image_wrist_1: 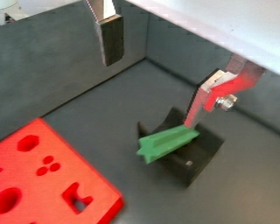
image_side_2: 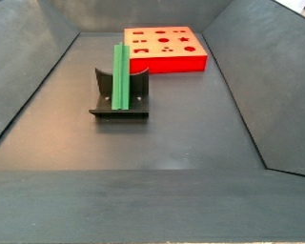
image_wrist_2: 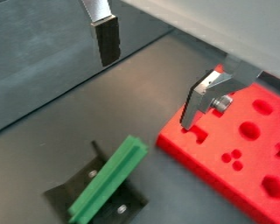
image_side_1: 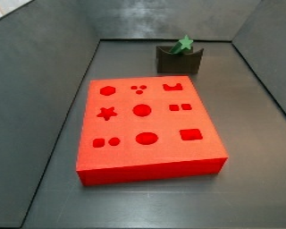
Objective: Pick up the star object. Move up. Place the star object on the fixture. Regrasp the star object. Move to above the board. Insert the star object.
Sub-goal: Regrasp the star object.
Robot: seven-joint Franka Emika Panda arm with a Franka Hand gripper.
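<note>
The robot needs to insert the green star object into the red board (image_side_1: pixel 146 134), so its gripper will next grab the star object by its upper end (image_side_1: pixel 186 41).
The green star object (image_side_2: pixel 121 71) lies across the notch of the dark fixture (image_side_2: pixel 119 111), seen in both side views (image_side_1: pixel 181 45). In both wrist views my gripper (image_wrist_1: pixel 152 93) hangs open above the floor, well clear of the star object (image_wrist_1: pixel 168 142) on the fixture (image_wrist_1: pixel 195 163), with nothing between its fingers (image_wrist_1: pixel 111 39). The red board (image_side_1: pixel 146 134) with its shaped cut-outs lies beside the fixture (image_side_1: pixel 179 63). In a wrist view the gripper (image_wrist_2: pixel 147 94) sits over bare floor between the star object (image_wrist_2: pixel 108 179) and the board (image_wrist_2: pixel 241 157). The gripper is out of frame in both side views.
Grey sloping walls (image_side_1: pixel 38 80) enclose the dark floor (image_side_2: pixel 155 143) on all sides. The board (image_side_2: pixel 168 48) rests near one end of the bin, the fixture (image_wrist_2: pixel 60 188) a short gap from it.
</note>
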